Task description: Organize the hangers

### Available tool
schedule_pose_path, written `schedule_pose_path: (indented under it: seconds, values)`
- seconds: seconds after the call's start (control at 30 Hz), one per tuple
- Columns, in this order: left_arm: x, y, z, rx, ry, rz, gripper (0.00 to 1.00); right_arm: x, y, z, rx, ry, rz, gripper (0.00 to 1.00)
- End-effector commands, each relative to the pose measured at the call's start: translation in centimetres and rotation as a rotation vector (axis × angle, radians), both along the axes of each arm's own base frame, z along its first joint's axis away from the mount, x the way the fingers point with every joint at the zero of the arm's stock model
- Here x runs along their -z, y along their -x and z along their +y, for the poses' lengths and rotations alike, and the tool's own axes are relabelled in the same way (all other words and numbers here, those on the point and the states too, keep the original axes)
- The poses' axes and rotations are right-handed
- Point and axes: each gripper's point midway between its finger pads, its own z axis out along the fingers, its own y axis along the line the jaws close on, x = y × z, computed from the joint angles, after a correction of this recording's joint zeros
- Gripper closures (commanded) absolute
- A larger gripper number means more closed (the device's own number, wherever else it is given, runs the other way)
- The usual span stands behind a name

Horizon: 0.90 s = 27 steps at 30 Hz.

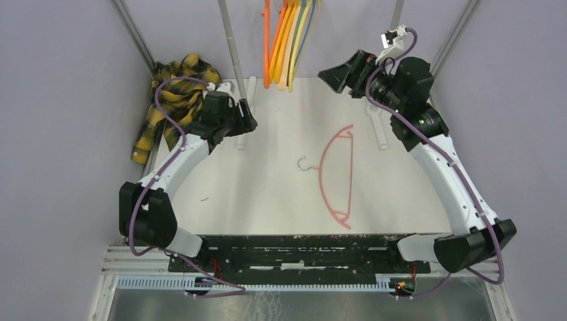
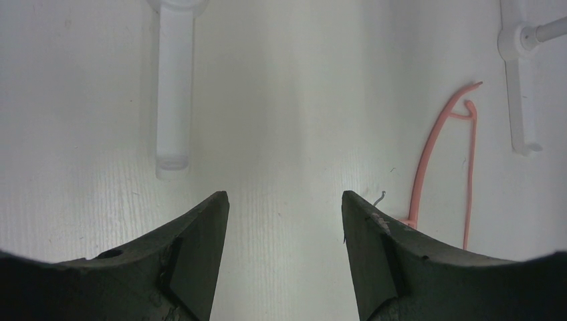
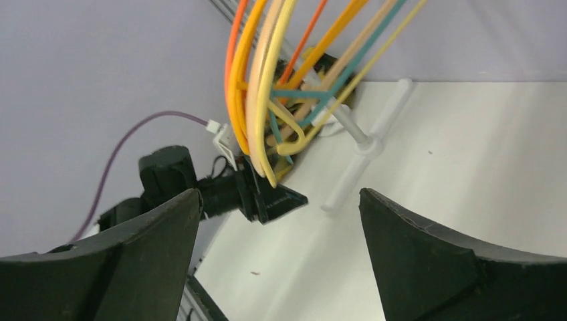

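I need my right gripper to reach the pink hanger and grab its curved arm (image 1: 321,160) beside the hook, so the metal hook stays free to hang.
Several hangers (image 1: 284,43) in orange, yellow, pale peach and teal hang bunched at the back centre; the right wrist view shows the same bunch (image 3: 267,93) just ahead. One pink hanger (image 1: 337,175) lies flat on the white table, metal hook toward the left; it also shows at the right of the left wrist view (image 2: 441,160). My right gripper (image 1: 334,75) is raised to the right of the hanging bunch, open and empty (image 3: 279,200). My left gripper (image 1: 249,120) hovers low at the back left, open with nothing between its fingers (image 2: 285,200).
A yellow-and-black plaid shirt (image 1: 170,100) is heaped at the back left corner. Grey upright poles (image 1: 231,47) rise at the back. White rack feet (image 1: 378,130) lie on the table (image 1: 267,194); one foot (image 2: 174,87) is ahead of the left gripper. Purple walls enclose three sides.
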Motion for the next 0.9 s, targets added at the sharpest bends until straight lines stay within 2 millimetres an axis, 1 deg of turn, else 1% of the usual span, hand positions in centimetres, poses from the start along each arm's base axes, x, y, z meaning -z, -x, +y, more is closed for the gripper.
schedule_pose_path:
  seconds: [0.0,0.07,0.1,0.23,0.3,0.33,0.37,0.43,0.57,0.67,0.77,0.87]
  values:
    - [-0.6,-1.0,0.5,0.012,-0.045,-0.049,0.3,5.0,2.1,-2.7,0.076,0.24,0.017,0.04]
    - [-0.4,-1.1,0.5,0.012,-0.048,-0.047,0.3,9.4,3.8,-2.9,0.071,0.343,0.091,0.04]
    - [-0.3,-1.1,0.5,0.011,-0.047,-0.044,0.3,11.8,4.8,-2.7,0.06,0.394,0.132,0.04]
    - [0.2,-1.2,0.3,0.017,-0.039,-0.034,0.3,21.7,8.8,-2.2,0.011,0.573,0.289,0.1]
    - [0.4,-1.2,0.2,0.021,-0.035,-0.029,0.31,25.6,10.4,-2.0,0.001,0.637,0.345,0.12]
    - [0.4,-1.2,0.1,0.02,-0.033,-0.028,0.31,27.0,11.0,-1.9,0.0,0.667,0.361,0.13]
    - [0.4,-1.3,0.1,0.02,-0.033,-0.028,0.31,28.2,11.4,-1.9,0.004,0.702,0.374,0.14]
    - [0.4,-1.3,0.1,0.019,-0.03,-0.027,0.31,30.1,11.6,-2.1,0.032,0.755,0.396,0.17]
    - [0.4,-1.3,0.0,0.018,-0.02,-0.026,0.31,33.1,11.0,-2.0,0.064,0.816,0.43,0.22]
    - [0.5,-1.2,-0.2,0.023,-0.012,-0.026,0.29,35.7,10.8,-1.6,0.066,0.853,0.468,0.24]
    - [0.6,-1.3,-0.2,0.022,-0.014,-0.027,0.28,38.0,10.7,-1.0,0.071,0.883,0.498,0.28]
    - [0.7,-1.3,-0.1,0.023,-0.017,-0.025,0.26,39.5,10.5,-1.0,0.108,0.916,0.515,0.29]
